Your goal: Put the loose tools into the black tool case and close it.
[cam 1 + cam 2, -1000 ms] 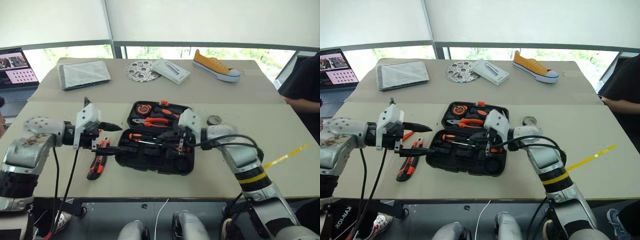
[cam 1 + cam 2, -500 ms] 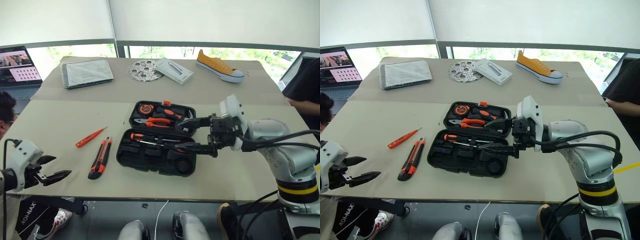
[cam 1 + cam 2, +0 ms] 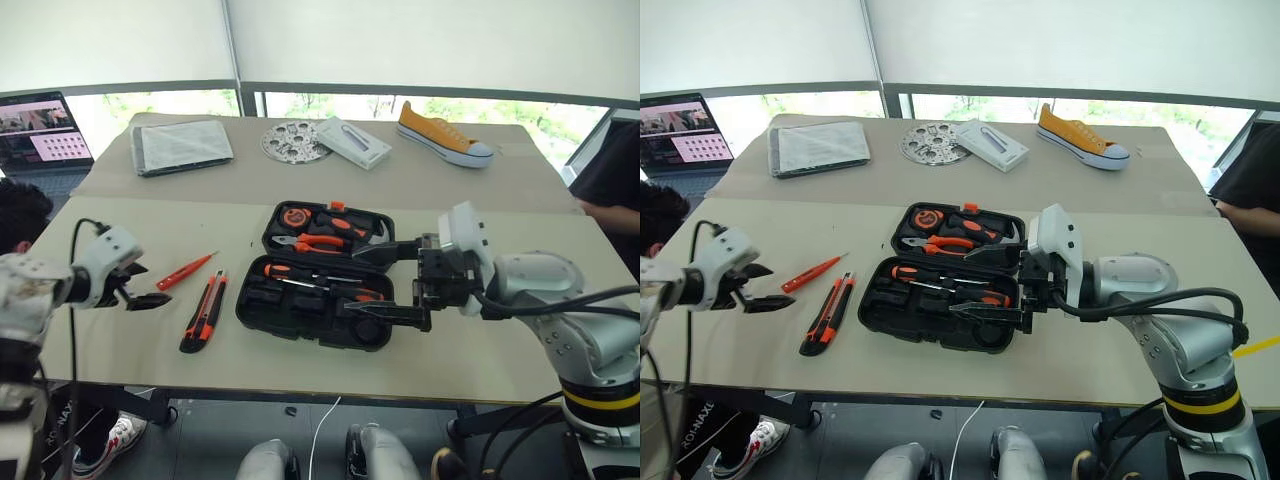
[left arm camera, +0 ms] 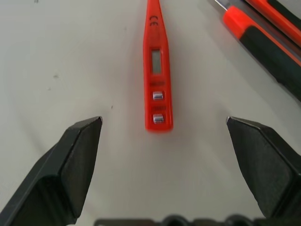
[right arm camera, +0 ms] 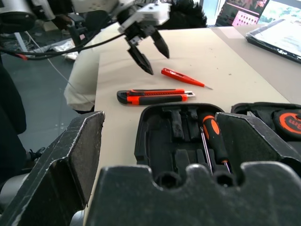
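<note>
The robot's left gripper isn't ready to close on the tester and should go about 4 cm toward the tester's pointed tip and about 1 cm lower first, as its fingers stop above the tester's blunt end in the left wrist view.
The black tool case [image 3: 262,308] lies open mid-table with two black-and-orange screwdrivers [image 3: 300,275] in its near half. My right gripper [image 3: 350,282] hovers open and empty over the case's right side. A slim orange tester screwdriver [image 3: 185,271] and the black-and-orange utility knife [image 3: 203,312] lie on the table left of the case. My left gripper [image 3: 155,283] is open just left of the tester. In the left wrist view the tester's [image 4: 155,80] blunt end lies between the spread fingers [image 4: 75,155], untouched.
Orange-handled pliers [image 3: 312,242] and a tape measure [image 3: 292,216] sit in the case's far half. A grey folded cloth [image 3: 180,145], a perforated metal disc [image 3: 295,142], a white box [image 3: 350,142] and a yellow shoe [image 3: 443,132] line the far table. People sit at both sides.
My right gripper opened and drew back to the right from inside the case. My left gripper left the knife and moved left to beside the tester.
</note>
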